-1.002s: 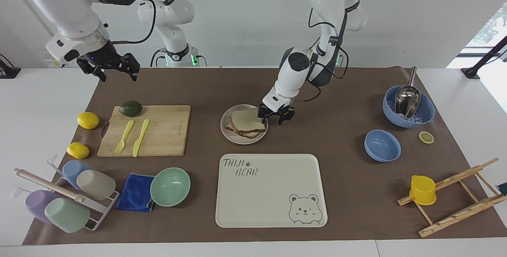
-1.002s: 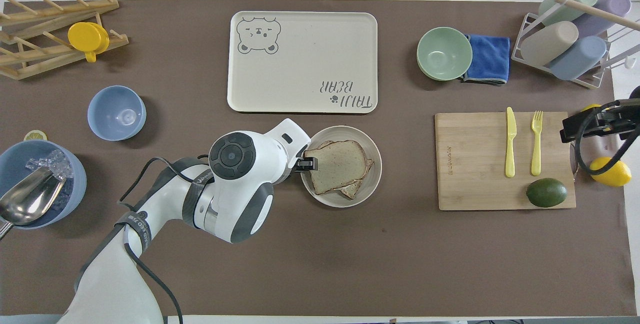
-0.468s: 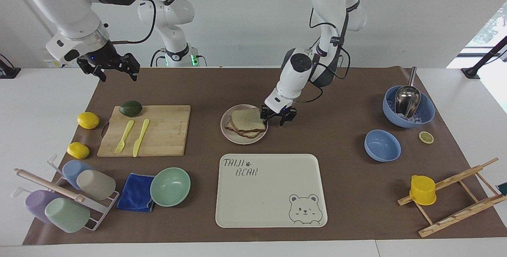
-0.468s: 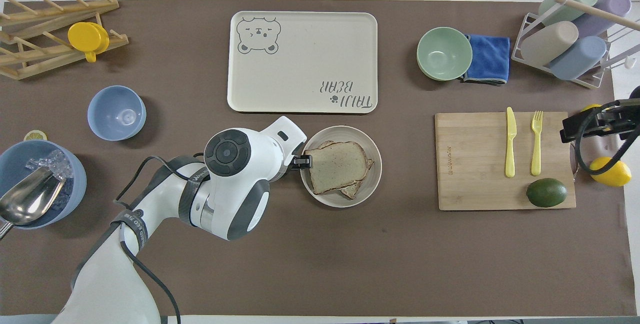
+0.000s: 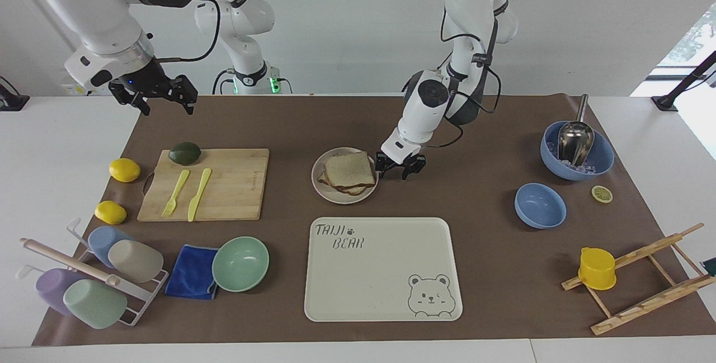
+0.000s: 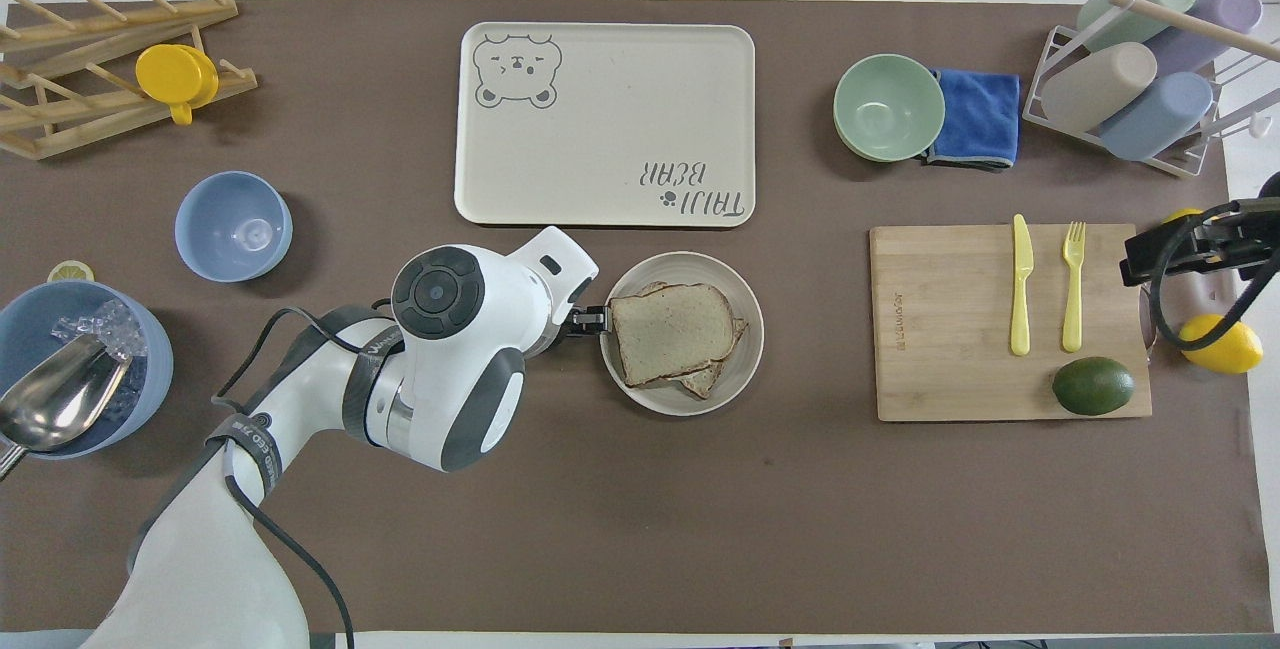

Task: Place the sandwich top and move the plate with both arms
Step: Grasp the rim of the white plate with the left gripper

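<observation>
My left gripper grabs the plate by its rim next, to bring the sandwich over to the bear tray.
The sandwich top, a pale speckled bread slice, lies flat on a darker slice on the plate. It also shows in the overhead view, on the plate. My left gripper is open and empty, low over the mat just beside the plate's rim toward the left arm's end; its tips show in the overhead view. My right gripper is open and waits raised over the mat's corner at the right arm's end, near the cutting board.
A cream bear tray lies just farther from the robots than the plate. The cutting board holds an avocado, fork and knife. A mint bowl, a small blue bowl and a blue bowl with a scoop stand around.
My left gripper drew back from the plate toward the left arm's end. The right arm has not moved.
</observation>
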`<state>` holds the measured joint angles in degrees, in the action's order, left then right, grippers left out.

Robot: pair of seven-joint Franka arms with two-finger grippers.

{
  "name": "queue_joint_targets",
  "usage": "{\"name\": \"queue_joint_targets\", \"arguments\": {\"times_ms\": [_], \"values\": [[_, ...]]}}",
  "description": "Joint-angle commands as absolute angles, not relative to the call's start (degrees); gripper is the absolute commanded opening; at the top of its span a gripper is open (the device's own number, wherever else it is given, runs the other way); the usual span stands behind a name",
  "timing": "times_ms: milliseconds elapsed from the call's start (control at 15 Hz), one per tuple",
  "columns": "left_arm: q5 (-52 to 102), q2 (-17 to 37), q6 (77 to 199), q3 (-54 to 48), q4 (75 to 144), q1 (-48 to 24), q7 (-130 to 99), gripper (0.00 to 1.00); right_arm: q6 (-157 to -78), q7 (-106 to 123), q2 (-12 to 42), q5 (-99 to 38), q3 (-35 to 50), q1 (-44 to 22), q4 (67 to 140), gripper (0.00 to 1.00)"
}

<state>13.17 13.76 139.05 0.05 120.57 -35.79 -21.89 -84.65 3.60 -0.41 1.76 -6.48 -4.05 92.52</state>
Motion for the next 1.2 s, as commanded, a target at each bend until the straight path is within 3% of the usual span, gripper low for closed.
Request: {"name": "queue_joint_targets", "arguments": {"times_ms": [0,1136], "values": [[15.11,14.06,138.25,0.26,119.88,-36.30,-20.74,0.73,-84.20,2.55,-1.14,1.76,-5.98,-3.60,92.90,1.00],[16.44,14.41,139.39,0.26,120.15,-39.11,-21.18,0.73,-84.20,2.55,-1.14,1.76,-5.98,-3.52,92.90,1.00]]}}
